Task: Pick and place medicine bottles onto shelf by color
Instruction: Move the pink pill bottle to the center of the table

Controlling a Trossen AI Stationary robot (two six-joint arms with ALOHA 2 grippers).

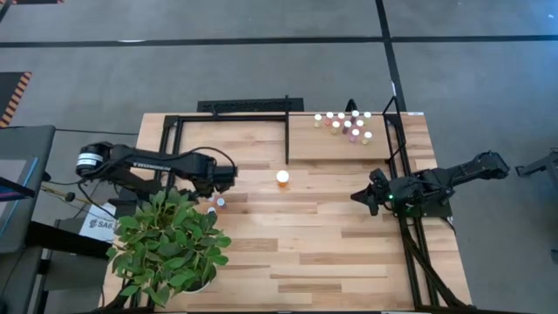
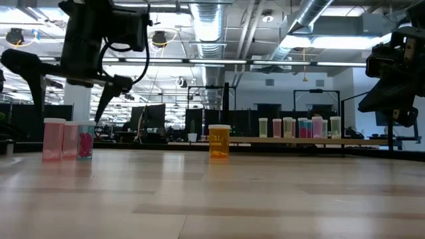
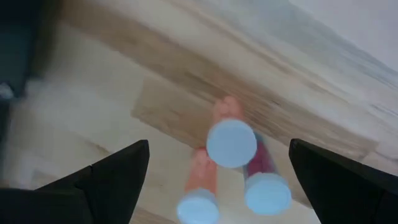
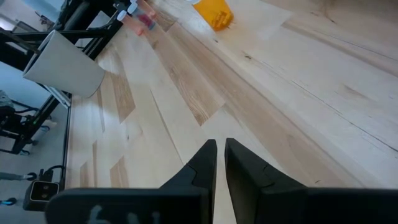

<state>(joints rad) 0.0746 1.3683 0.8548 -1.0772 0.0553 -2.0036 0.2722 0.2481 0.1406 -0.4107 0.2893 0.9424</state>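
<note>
My left gripper's fingers are still above the nearest white cap (image 3: 231,143), so closing now would miss. My left gripper moves down first, then closes on the cap.
Three small white-capped medicine bottles (image 3: 231,143) with pink bodies stand upright in a cluster on the tabletop (image 2: 66,139), just beside the plant. My left gripper (image 3: 219,146) hangs open above them, pointing down, its fingers standing wide on either side and clear of the caps (image 1: 225,179). A larger orange bottle (image 1: 282,178) stands alone mid-table (image 2: 219,141). Several small bottles (image 1: 347,125) stand on the shelf (image 1: 331,150) at the far right. My right gripper (image 4: 221,155) is shut and empty, held above the table near its right edge (image 1: 364,196).
A leafy potted plant (image 1: 167,244) in a white pot (image 4: 62,62) fills the near left corner, close to the three bottles. Black frame bars (image 1: 288,131) edge the shelf and run along the table's right side (image 1: 410,235). Bare planks lie between the orange bottle and the near edge.
</note>
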